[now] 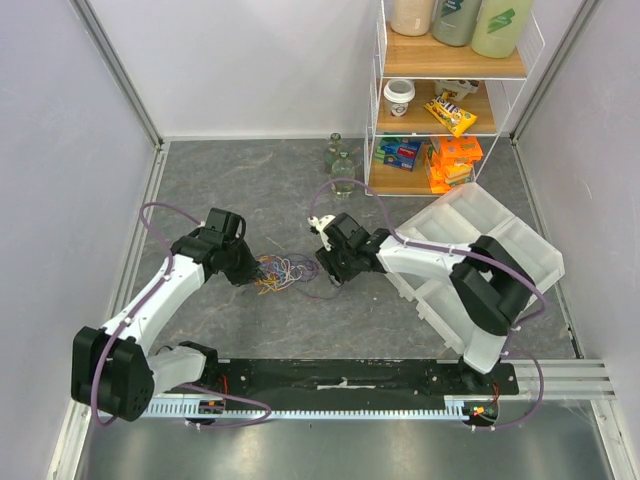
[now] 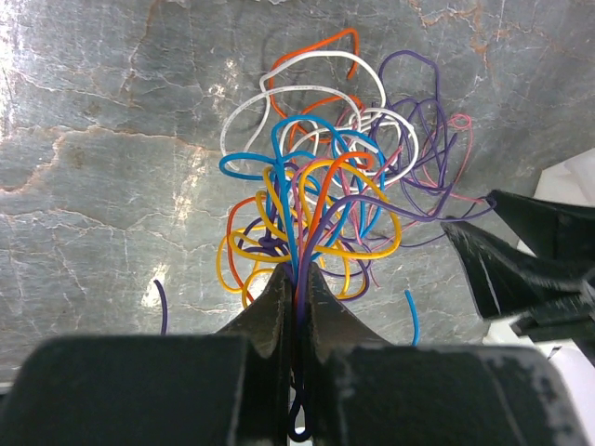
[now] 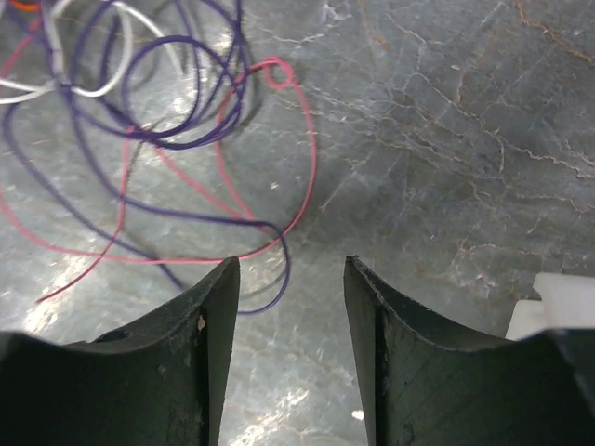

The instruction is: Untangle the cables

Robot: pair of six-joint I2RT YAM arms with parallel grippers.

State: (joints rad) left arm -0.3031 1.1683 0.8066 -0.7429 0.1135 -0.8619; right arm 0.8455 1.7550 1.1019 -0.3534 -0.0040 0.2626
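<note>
The purple loop's bend reaches between the right gripper's open fingers, free of the tangle, so the gripper should close. Closing now would hold it.
The cables lie as a small tangle of orange, blue, purple, yellow, white and red wires on the grey floor between the two arms. My left gripper is at the tangle's left edge. In the left wrist view it is shut on several strands of the cables, with a purple loop pinched between the jaws. My right gripper is at the tangle's right edge. In the right wrist view it is open and empty, with a purple loop and a red strand just ahead of its left finger.
A clear plastic divided bin lies at the right, under the right arm. A wooden shelf with snacks and bottles stands at the back right, two small glass jars beside it. Grey walls close in both sides.
</note>
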